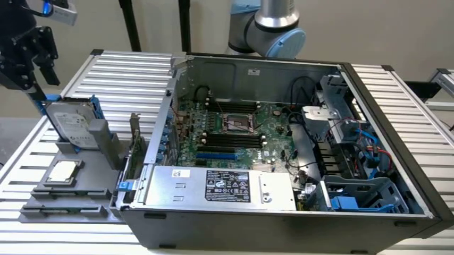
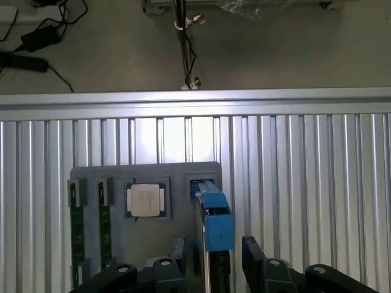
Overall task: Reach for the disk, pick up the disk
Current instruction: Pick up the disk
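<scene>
The front finger stops above the disk's top edge (image 1: pixel 69 99) with a gap between them, so closing now would miss. My gripper lowers next, then closes on the disk.
The disk (image 1: pixel 71 123) stands on edge in a slot of a grey holder (image 1: pixel 106 143) at the exterior view's left. It is silver-grey with a white label and blue rails. My black gripper (image 1: pixel 35 74) hangs above and slightly behind it, apart from it. From the wrist view I look down on the disk's blue rail end (image 2: pixel 215 223). My gripper (image 2: pixel 215 256) is open there. One finger (image 2: pixel 177 250) lies to each side of the disk's edge, the other finger (image 2: pixel 253 256) opposite, and nothing is gripped.
A small square silvery chip (image 1: pixel 62 172) (image 2: pixel 145 200) lies in the grey fixture (image 1: pixel 67 204) beside the disk. An open computer case (image 1: pixel 298 159) takes up the ribbed metal table (image 1: pixel 124 74), with a grey box with a black label (image 1: pixel 220 186) at its front. Cables lie on the floor (image 2: pixel 36 36).
</scene>
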{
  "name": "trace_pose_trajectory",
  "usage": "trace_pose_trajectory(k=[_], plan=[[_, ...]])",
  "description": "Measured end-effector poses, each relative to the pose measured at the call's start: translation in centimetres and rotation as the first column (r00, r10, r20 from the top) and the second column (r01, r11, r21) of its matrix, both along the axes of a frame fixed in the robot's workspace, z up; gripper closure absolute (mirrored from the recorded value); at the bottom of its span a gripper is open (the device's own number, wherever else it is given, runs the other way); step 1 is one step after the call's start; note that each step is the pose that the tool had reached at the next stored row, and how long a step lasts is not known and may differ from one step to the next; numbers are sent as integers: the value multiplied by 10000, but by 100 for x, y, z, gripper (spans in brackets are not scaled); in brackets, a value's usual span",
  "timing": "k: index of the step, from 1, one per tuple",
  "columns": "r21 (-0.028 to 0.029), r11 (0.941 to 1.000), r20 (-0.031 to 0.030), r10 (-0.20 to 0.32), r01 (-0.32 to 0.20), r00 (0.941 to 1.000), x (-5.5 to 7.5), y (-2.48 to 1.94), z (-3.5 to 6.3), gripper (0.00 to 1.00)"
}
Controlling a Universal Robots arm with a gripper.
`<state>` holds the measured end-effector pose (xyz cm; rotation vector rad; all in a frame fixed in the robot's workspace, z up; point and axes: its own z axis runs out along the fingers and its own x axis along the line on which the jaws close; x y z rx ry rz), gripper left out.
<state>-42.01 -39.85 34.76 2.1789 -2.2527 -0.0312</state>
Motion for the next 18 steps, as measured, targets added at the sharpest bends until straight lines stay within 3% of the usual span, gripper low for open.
trace_pose_trajectory(k=[1,7,13,18], plan=[[0,10000,2,1,-1,10000,0,0,-10,46],[-1,10000,17,12,-12,10000,-1,1,-115,46],[-1,10000,133,22,-22,9999,-11,22,-221,46],[-3,10000,137,40,-40,9999,-30,22,-296,46]])
